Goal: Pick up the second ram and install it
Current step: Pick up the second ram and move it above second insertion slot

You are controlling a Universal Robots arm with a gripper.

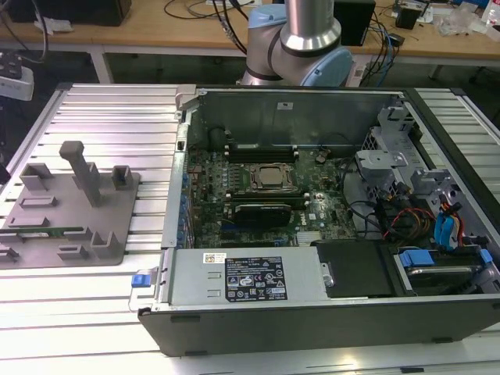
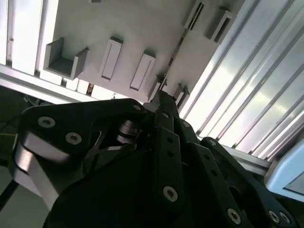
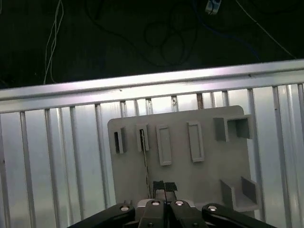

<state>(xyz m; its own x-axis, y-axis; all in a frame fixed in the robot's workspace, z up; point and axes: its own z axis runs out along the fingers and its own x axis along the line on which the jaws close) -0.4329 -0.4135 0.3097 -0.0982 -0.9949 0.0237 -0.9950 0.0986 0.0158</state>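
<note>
My gripper grabs the ram by its bare middle part point(image 1: 44, 232) between the grey holders next, since the holders close around both ends of the ram.
The second ram point(image 1: 48, 231) is a thin green stick lying in a slot of the grey tray point(image 1: 78, 251) at the exterior view's left. In both wrist views it shows edge-on as a thin dark line, the ram point(image 3: 145, 159) on the tray point(image 3: 190, 175), the ram point(image 2: 176, 50) on the tray point(image 2: 128, 28). My gripper point(image 3: 165, 186) hangs well above the tray, roughly over one end of the stick. Its black fingertips point(image 2: 164, 102) are together with nothing between them.
An open computer case point(image 1: 258, 320) sits at the middle and right of the exterior view, with the green motherboard point(image 1: 258, 195) inside and its power supply at the front. The arm's base point(image 1: 312, 35) stands behind it. Grey posts point(image 1: 84, 173) rise from the tray. The table is ribbed metal.
</note>
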